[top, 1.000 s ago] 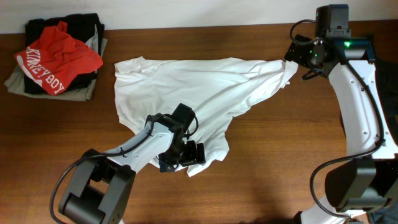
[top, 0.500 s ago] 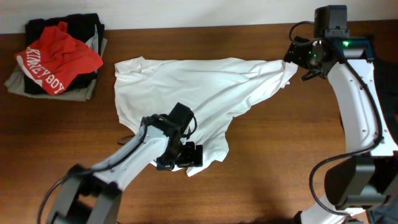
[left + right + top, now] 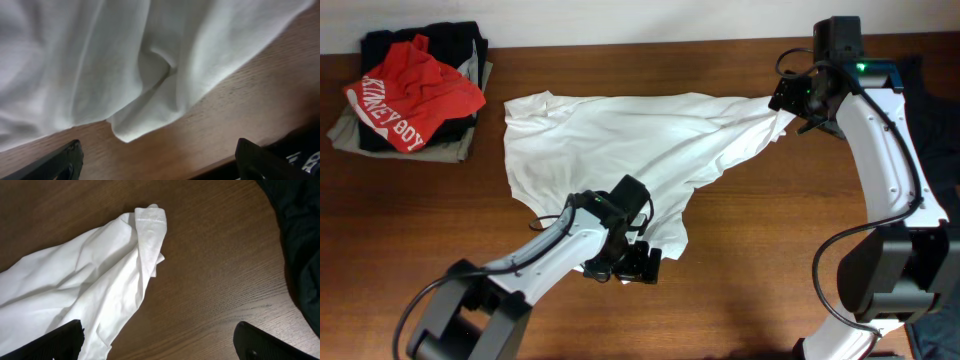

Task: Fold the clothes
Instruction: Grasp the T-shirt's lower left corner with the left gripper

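Note:
The left gripper grabs the white garment by its near hem [image 3: 133, 129] next, to lift it and spread it out for folding.
The clothes [image 3: 620, 140], a plain white garment, lie spread across the middle of the table, one sleeve stretched toward the far right. My left gripper [image 3: 638, 266] hovers over the garment's near hem. In the left wrist view the white folds [image 3: 125, 65] fill the top, and my left gripper [image 3: 160, 165] is open with only bare wood between its fingertips [image 3: 67, 159]. My right gripper [image 3: 798, 105] is above the sleeve end [image 3: 150, 220]. In the right wrist view that gripper [image 3: 160, 345] is open, its left finger over the white cloth and nothing gripped.
A red shirt with white lettering [image 3: 415, 90] lies on a stack of dark garments [image 3: 405, 145] at the back left corner. Dark fabric [image 3: 300, 240] lies at the table's right edge. The table's front edge [image 3: 280, 145] runs close to the left gripper.
My left gripper has slid toward the front right along the garment's lower hem. My right gripper has come down a little over the sleeve end. The garment lies as before.

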